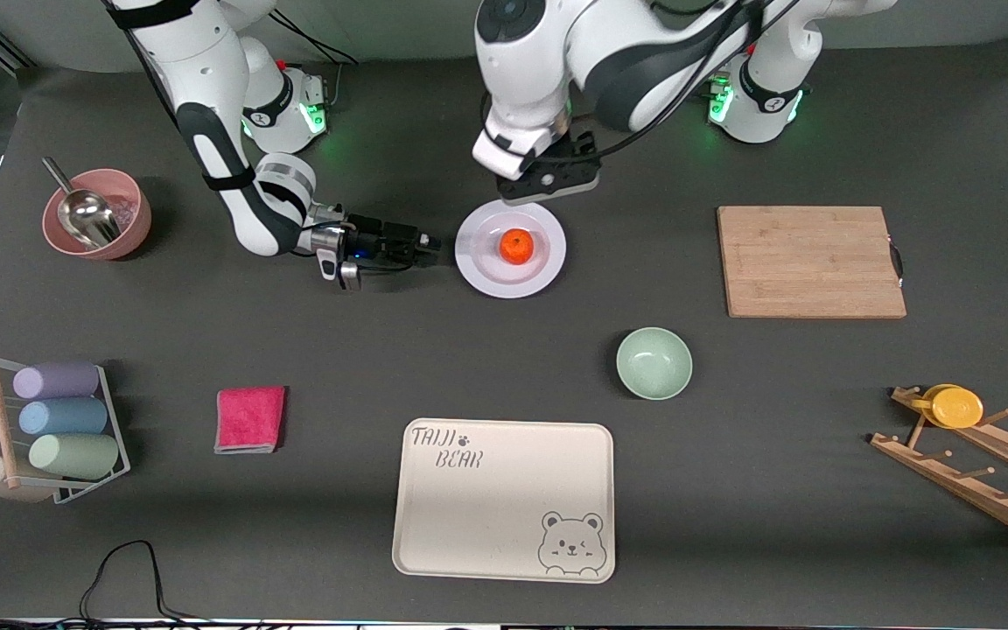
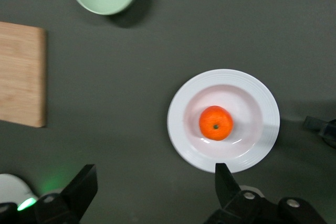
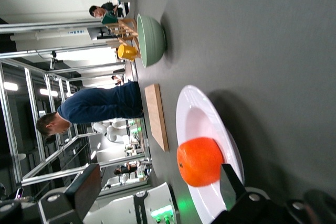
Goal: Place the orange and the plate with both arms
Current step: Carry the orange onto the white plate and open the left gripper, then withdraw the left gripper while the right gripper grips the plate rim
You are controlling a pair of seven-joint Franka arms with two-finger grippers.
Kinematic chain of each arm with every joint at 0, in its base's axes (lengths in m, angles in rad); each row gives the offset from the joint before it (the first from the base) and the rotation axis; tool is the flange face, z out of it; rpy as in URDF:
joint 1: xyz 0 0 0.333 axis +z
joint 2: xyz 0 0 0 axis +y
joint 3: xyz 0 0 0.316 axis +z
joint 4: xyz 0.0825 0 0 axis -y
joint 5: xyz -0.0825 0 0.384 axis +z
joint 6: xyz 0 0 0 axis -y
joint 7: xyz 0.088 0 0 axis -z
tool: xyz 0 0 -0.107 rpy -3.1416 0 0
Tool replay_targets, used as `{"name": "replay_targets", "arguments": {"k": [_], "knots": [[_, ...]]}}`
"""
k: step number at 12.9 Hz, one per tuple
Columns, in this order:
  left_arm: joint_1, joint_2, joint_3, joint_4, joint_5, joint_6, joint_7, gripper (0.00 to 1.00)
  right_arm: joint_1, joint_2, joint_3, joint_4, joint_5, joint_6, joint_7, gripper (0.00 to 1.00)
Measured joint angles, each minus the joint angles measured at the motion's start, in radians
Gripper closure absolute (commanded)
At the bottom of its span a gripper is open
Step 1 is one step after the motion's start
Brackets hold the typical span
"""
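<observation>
The white plate with its orange needs to go onto the bear tray (image 1: 505, 500). My right gripper will next grab the plate by its rim (image 1: 459, 251) to bring them there.
The orange (image 1: 516, 247) lies in the middle of the white plate (image 1: 482, 262), which sits on the dark table between the two arms. My left gripper (image 1: 546, 188) hangs open and empty above the plate's rim on the side toward the robot bases. Its wrist view shows the orange (image 2: 216, 123) on the plate (image 2: 181, 129), with the gripper (image 2: 155, 187) over bare table beside it. My right gripper (image 1: 432, 245) is low and level, open and empty, just off the plate's rim at the right arm's end. Its wrist view (image 3: 157, 187) shows the orange (image 3: 199, 161) and the plate (image 3: 202, 111) close by.
A green bowl (image 1: 654, 362) and a beige bear tray (image 1: 504, 499) lie nearer the camera. A wooden cutting board (image 1: 810, 261) and a rack with a yellow cup (image 1: 957, 407) are toward the left arm's end. A pink bowl with a scoop (image 1: 97, 214), a pink cloth (image 1: 250, 418) and a cup rack (image 1: 58, 429) are toward the right arm's end.
</observation>
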Motion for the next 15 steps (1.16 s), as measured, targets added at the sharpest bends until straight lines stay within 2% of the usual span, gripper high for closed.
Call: {"name": "replay_targets", "arguments": {"k": [2,5,10,12,15], "knots": [[0.061,-0.003,-0.009,0.172,-0.008,-0.174,0.099,0.0,0.015,0.038,0.001,0.0,0.011,-0.02,-0.036,0.0],[0.233,-0.005,-0.01,0.299,-0.02,-0.291,0.284,0.0,0.015,0.07,0.001,0.001,0.016,-0.023,-0.073,0.0],[0.599,-0.009,-0.01,0.328,-0.03,-0.307,0.623,0.0,0.024,0.086,0.001,0.003,0.032,-0.023,-0.115,0.0],[0.674,-0.009,-0.01,0.33,-0.031,-0.302,0.689,0.0,0.043,0.095,0.001,0.008,0.055,-0.021,-0.122,0.0],[0.694,-0.009,-0.011,0.33,-0.031,-0.284,0.701,0.0,0.061,0.101,0.001,0.015,0.07,-0.015,-0.124,0.0]]}}
